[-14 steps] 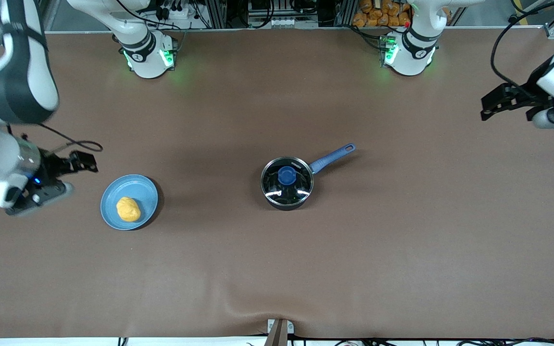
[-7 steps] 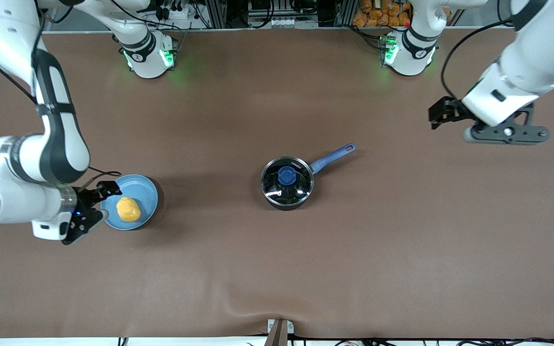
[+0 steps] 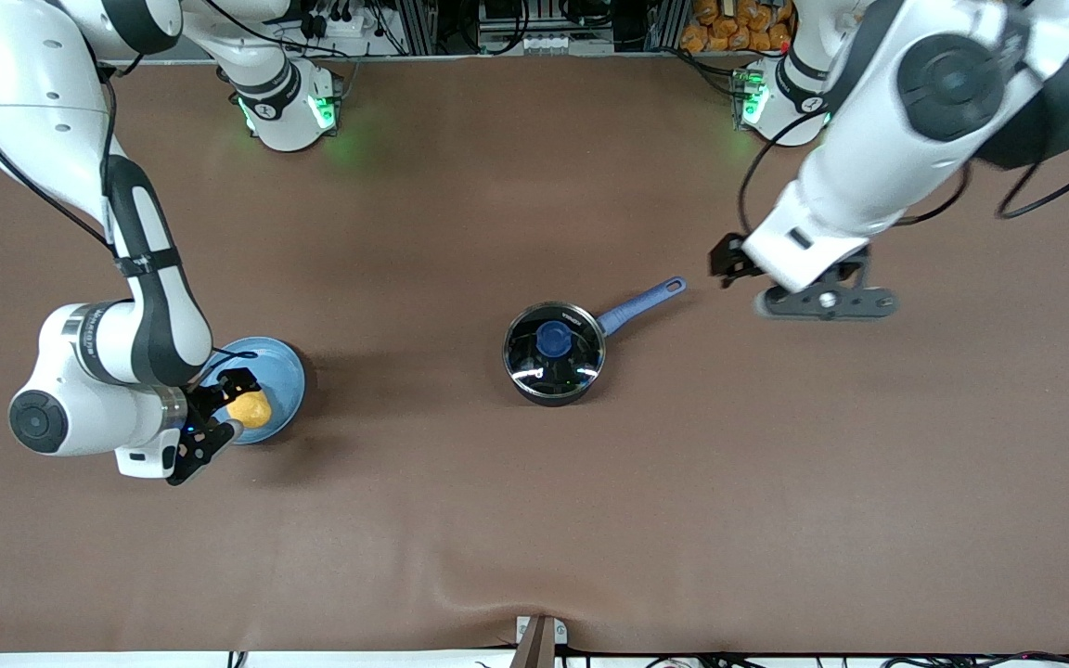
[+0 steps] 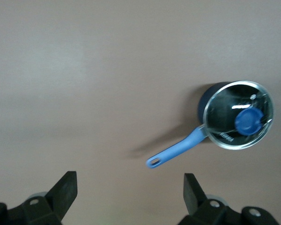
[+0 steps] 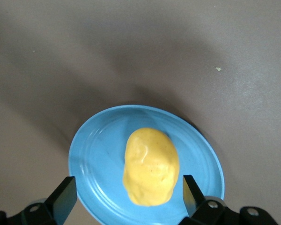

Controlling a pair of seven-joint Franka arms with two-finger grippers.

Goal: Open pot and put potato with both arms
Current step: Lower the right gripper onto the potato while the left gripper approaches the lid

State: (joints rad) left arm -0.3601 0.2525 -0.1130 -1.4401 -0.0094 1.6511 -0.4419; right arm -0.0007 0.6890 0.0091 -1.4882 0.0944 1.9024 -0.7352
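Observation:
My right gripper's fingers would miss now, short of the potato's sides above the blue plate in the right wrist view, so I need to lower it about 5 cm before closing on the potato.
The black pot (image 3: 555, 357) stands mid-table with its glass lid (image 3: 534, 366) on, blue knob (image 3: 553, 339) up and blue handle (image 3: 641, 303) pointing toward the left arm's end. The yellow-orange potato (image 3: 253, 409) lies on a light-blue plate (image 3: 275, 371) toward the right arm's end. My right gripper (image 3: 230, 406) is open, low over the plate, with its fingers still short of the sides of the potato (image 5: 151, 166). My left gripper (image 3: 727, 263) is open and empty in the air, just off the handle's tip. The left wrist view shows the pot (image 4: 236, 115) and handle (image 4: 178, 152).
The brown table mat (image 3: 534, 520) has a wrinkle at the edge nearest the front camera. The two arm bases (image 3: 289, 107) stand along the edge farthest from the front camera. Nothing else lies near the pot or the plate (image 5: 103, 145).
My right gripper has swung in from the table's end and come down over the plate, but not yet around the potato. My left arm has moved in from its end toward the pot's handle.

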